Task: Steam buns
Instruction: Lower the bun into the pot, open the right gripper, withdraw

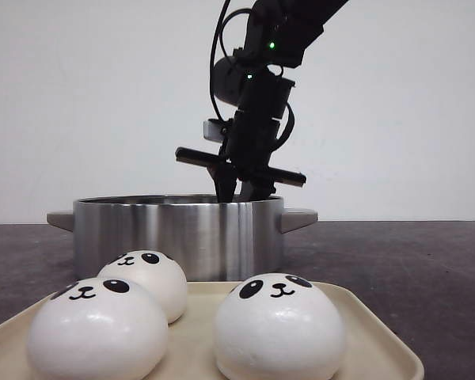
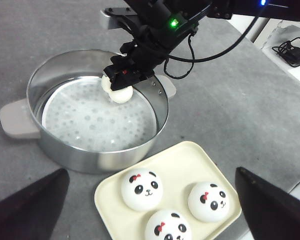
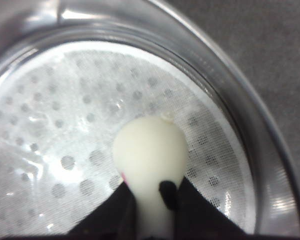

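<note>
The white bun (image 3: 150, 147) is low inside the pot's rim, over the liner with holes, and it would rest there, so my right gripper should open its fingers.
Three white panda-faced buns (image 1: 275, 328) (image 1: 97, 332) (image 1: 146, 279) sit on a cream tray (image 2: 190, 160) in front of the steel steamer pot (image 1: 182, 233). The same three buns (image 2: 141, 189) (image 2: 208, 201) (image 2: 167, 226) show in the left wrist view. My right gripper (image 2: 121, 82) reaches down into the pot (image 2: 90, 150), shut on a fourth bun (image 3: 150, 150) squeezed between its fingers above the perforated white liner (image 3: 65, 125). My left gripper (image 2: 150, 220) hovers open above the tray, its dark fingertips (image 2: 32, 207) far apart with nothing between them.
The pot has grey side handles (image 2: 17, 119). Dark grey tabletop (image 2: 230, 100) surrounds pot and tray. The right arm (image 1: 257, 103) comes down from above behind the pot. Cables and a white surface (image 2: 290, 50) lie past the table edge.
</note>
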Controlling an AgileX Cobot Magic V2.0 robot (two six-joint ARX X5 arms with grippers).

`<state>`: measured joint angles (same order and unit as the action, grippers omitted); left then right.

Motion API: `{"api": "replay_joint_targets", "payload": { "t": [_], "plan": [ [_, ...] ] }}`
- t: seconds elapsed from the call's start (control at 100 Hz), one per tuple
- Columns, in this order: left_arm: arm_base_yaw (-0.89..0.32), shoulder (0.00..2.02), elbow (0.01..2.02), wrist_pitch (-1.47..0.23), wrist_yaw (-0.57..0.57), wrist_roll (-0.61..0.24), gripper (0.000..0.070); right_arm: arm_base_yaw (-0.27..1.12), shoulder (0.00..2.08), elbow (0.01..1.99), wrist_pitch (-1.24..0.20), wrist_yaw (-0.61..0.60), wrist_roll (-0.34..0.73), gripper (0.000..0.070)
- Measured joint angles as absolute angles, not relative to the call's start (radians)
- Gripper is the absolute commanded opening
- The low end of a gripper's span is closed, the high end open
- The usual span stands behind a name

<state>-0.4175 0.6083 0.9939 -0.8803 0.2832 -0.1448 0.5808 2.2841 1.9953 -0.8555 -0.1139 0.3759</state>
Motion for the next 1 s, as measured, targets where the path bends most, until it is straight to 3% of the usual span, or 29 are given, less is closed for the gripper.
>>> {"api": "replay_joint_targets", "payload": {
  "t": [0.09,0.24,0.32,0.48,1.0],
  "plan": [
    [-0.418,0.608,0.994,-0.891,0.283,-0.145,0.0677,0.581,2.288,1.995,-0.855,-0.114,0.379,0.0039],
    [-0.418,0.608,0.994,-0.891,0.283,-0.145,0.0677,0.581,2.288,1.995,-0.854,-0.114,0.382,0.0312],
    [-0.418,0.608,0.994,-0.891,0.283,-0.145,0.0677,0.582,2.288,1.996,-0.852,-0.121,0.386,0.0389],
    [-0.418,0.608,0.994,-0.891,0.283,-0.145,0.0677,0.591,2.288,1.996,-0.864,-0.121,0.390,0.0425],
    [-0.418,0.608,0.994,-0.903,0.283,-0.145,0.0677,0.589,2.288,1.998,-0.842,-0.094,0.461,0.0429]
  ]
}}
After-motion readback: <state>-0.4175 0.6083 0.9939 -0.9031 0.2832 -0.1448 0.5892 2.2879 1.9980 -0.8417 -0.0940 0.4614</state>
